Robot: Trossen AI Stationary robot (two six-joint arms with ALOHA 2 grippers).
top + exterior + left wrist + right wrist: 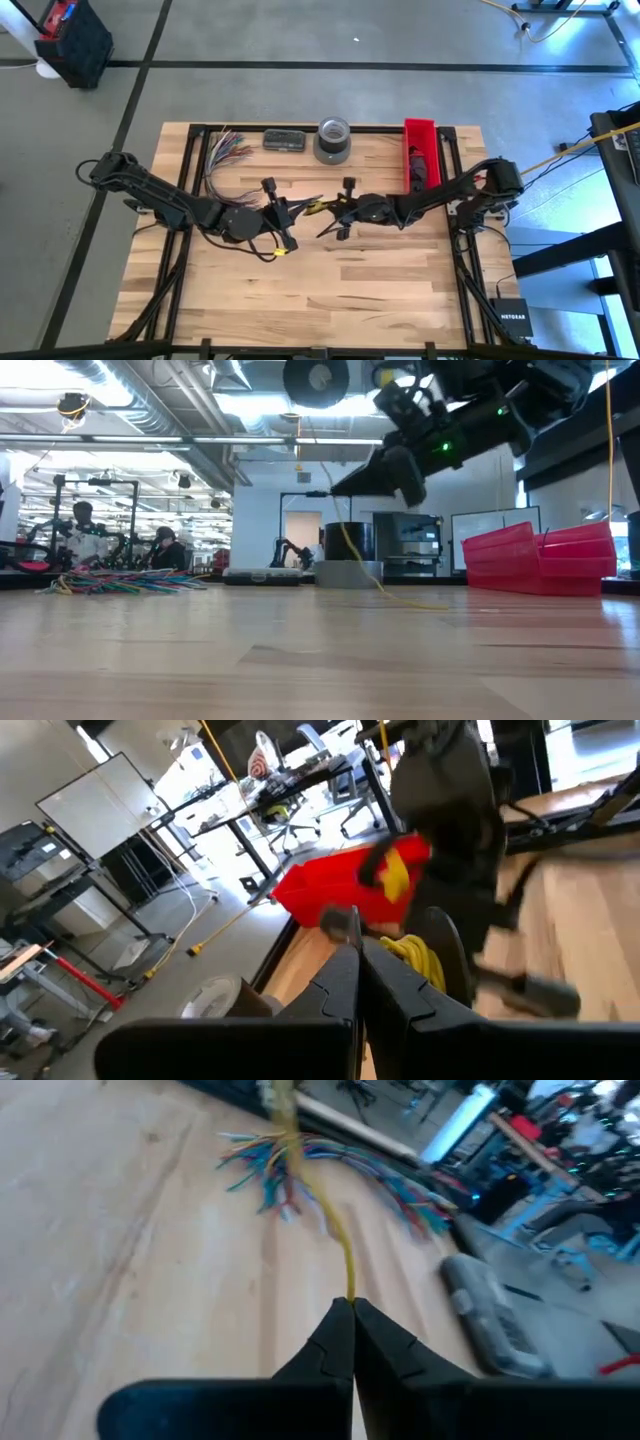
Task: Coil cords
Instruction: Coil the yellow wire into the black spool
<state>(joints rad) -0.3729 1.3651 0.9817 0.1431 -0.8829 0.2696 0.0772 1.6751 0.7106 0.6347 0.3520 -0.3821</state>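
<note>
My right gripper should lift the cord about 8 cm before releasing it: a part of the cord bows from my right gripper's fingers to the yellow loops on the spool above.
The cord shows as a thin yellow line. My right gripper is shut on it above the table's middle. In the low view the cord hangs from that gripper down to the tabletop. My left gripper faces it from the left, fingers shut, with yellow loops on a black spool beside one finger. A yellow bit shows just below the left gripper. My right gripper pinches the yellow cord between its fingertips, coming nearly level from the table's right. The cord leaves the tips lengthwise. It is lifted clear at the hold and hangs slack, its far part on the table. My left gripper has the black spool at its fingers, with the yellow loops wound on it. Whether any cord sits between its fingers I cannot tell.
A fan of multicoloured wires lies at the far left. A dark flat box and a grey tape roll stand at the far edge, and a red bin at the far right. The near half of the table is bare wood.
</note>
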